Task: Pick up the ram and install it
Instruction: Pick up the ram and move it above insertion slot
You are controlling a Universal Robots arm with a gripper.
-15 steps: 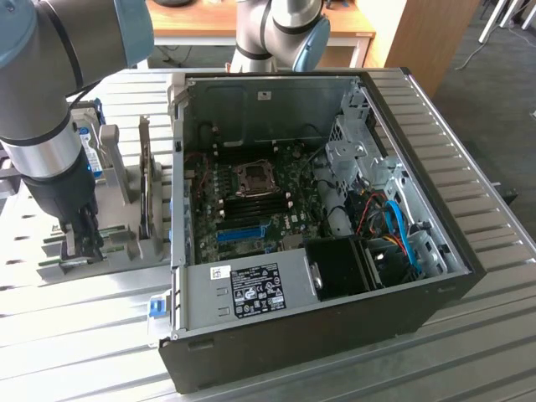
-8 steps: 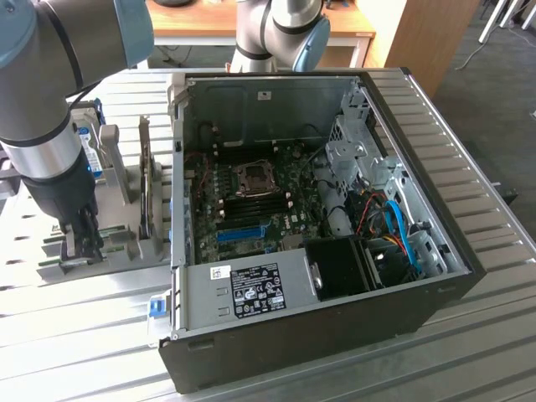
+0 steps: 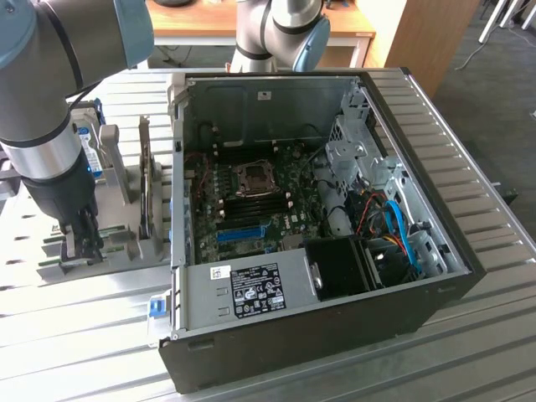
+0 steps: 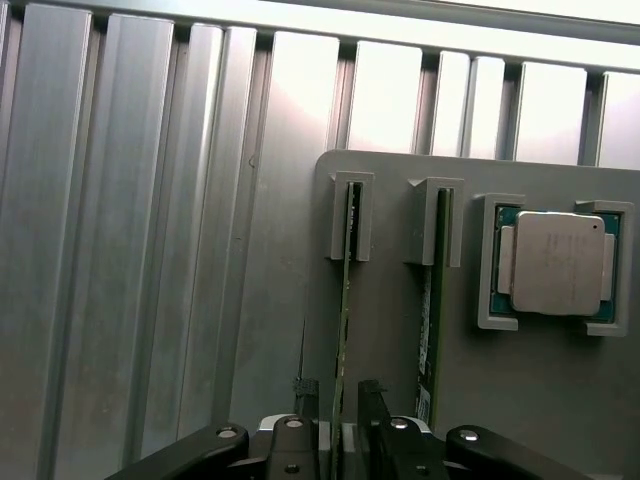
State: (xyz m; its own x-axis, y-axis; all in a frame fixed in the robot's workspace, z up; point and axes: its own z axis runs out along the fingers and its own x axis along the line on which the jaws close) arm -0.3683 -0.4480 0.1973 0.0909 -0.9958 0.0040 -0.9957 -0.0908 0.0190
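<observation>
The gripper grabs the ram by its long upper edge [image 4: 340, 380] next, to install the ram in a memory slot on the motherboard.
The ram [image 4: 346, 290] is a thin green stick seen edge-on, standing in a slotted grey holder [image 4: 395, 350]. My gripper [image 4: 340, 405] is open, with one dark finger on each side of the stick's near end and a small gap to each. A second green stick [image 4: 430, 300] stands in the neighbouring slot. In the exterior view my gripper [image 3: 81, 244] is lowered onto the grey holder [image 3: 117, 251] at the exterior view's left, beside the open computer case [image 3: 318, 209]. The dark memory slots [image 3: 251, 205] lie on the motherboard below the processor socket [image 3: 251, 174].
A square silver processor chip [image 4: 556, 262] sits in a frame on the holder. A hard drive [image 3: 89, 146] with a blue-white label and an upright card [image 3: 146, 188] stand on the holder. The case wall [image 3: 177, 209] rises right of it. Ribbed metal table [image 3: 469, 142] all round.
</observation>
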